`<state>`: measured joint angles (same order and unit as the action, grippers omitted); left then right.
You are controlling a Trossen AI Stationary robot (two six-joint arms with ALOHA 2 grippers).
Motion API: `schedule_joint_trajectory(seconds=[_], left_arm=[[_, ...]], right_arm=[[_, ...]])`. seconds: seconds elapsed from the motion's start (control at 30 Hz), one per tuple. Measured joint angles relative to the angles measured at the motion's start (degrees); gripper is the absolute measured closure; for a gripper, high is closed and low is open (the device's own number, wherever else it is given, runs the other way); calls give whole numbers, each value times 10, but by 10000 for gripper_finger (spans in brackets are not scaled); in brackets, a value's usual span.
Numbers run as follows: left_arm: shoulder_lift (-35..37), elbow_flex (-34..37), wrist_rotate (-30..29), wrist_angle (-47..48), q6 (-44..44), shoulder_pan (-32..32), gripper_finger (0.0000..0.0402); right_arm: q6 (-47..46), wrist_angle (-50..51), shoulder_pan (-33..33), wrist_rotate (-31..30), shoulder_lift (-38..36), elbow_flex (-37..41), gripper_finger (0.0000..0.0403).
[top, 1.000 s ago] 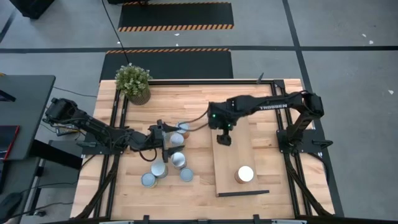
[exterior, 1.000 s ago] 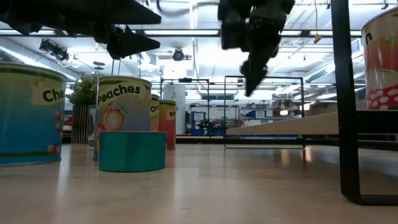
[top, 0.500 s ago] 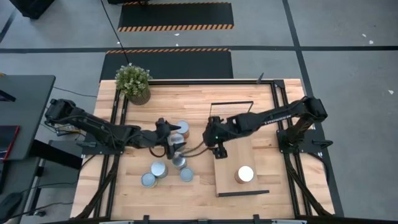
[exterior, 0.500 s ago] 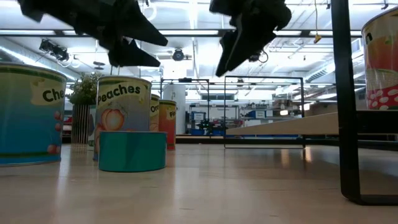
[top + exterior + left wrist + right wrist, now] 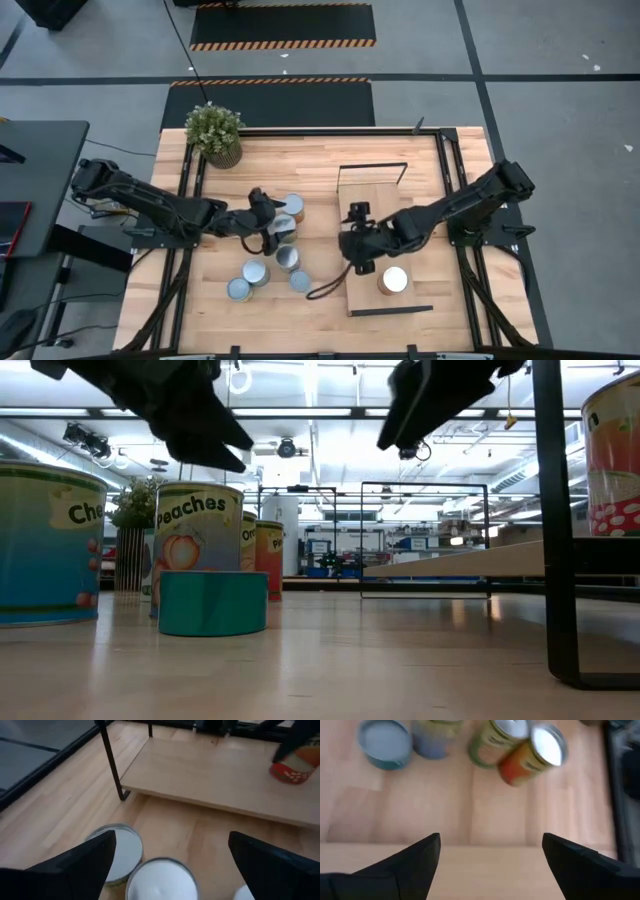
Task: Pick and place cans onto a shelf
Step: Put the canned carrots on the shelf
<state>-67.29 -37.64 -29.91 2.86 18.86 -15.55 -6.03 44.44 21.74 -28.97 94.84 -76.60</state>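
Note:
The silver-topped can needs to stand upright on the shelf (image 5: pixel 375 205), so my left gripper will next pick it up by its round side (image 5: pixel 289 238).
Several cans stand bunched left of the table's centre. Among them are an orange-sided one (image 5: pixel 291 206), a silver-topped one (image 5: pixel 288 258) and a low teal tin (image 5: pixel 213 602). One more can (image 5: pixel 395 280) stands on the near end of the shelf (image 5: pixel 375 205), a light-wood board with black end frames. My left gripper (image 5: pixel 273 228) hovers open above the bunch, with two can tops (image 5: pixel 160 881) showing below its fingers. My right gripper (image 5: pixel 356 250) hangs open over the shelf's left edge, left of the shelved can, its fingers pointing toward the bunch.
A potted green plant (image 5: pixel 214 133) stands at the far left corner. Black frame rails (image 5: pixel 185 200) run along the table's left and right sides. Bare wood lies between the bunch and the shelf (image 5: pixel 485 815).
My right gripper has swung from the far part of the shelf toward the table's near edge, turning as it went, and now hangs beside the shelved can. My left gripper has stayed over the cans and tipped its fingers downward. No can has moved.

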Motion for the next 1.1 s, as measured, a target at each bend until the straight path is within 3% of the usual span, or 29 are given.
schedule_joint_trajectory(seconds=[0.33, 0.63, 1.0, 1.1], left_arm=[[13, -97, 5, 242, -3, 0, 8], [13, -152, 14, 495, 134, 40, 8], [13, -106, 193, 548, 114, 140, 8], [13, -106, 198, 548, 95, 141, 8]], right_arm=[[-62, 118, 44, -120, -43, 0, 46], [-107, 182, 69, -157, -60, 4, 46], [-138, 160, 104, -196, -66, 79, 46], [-144, 161, 114, -198, -80, 84, 46]])
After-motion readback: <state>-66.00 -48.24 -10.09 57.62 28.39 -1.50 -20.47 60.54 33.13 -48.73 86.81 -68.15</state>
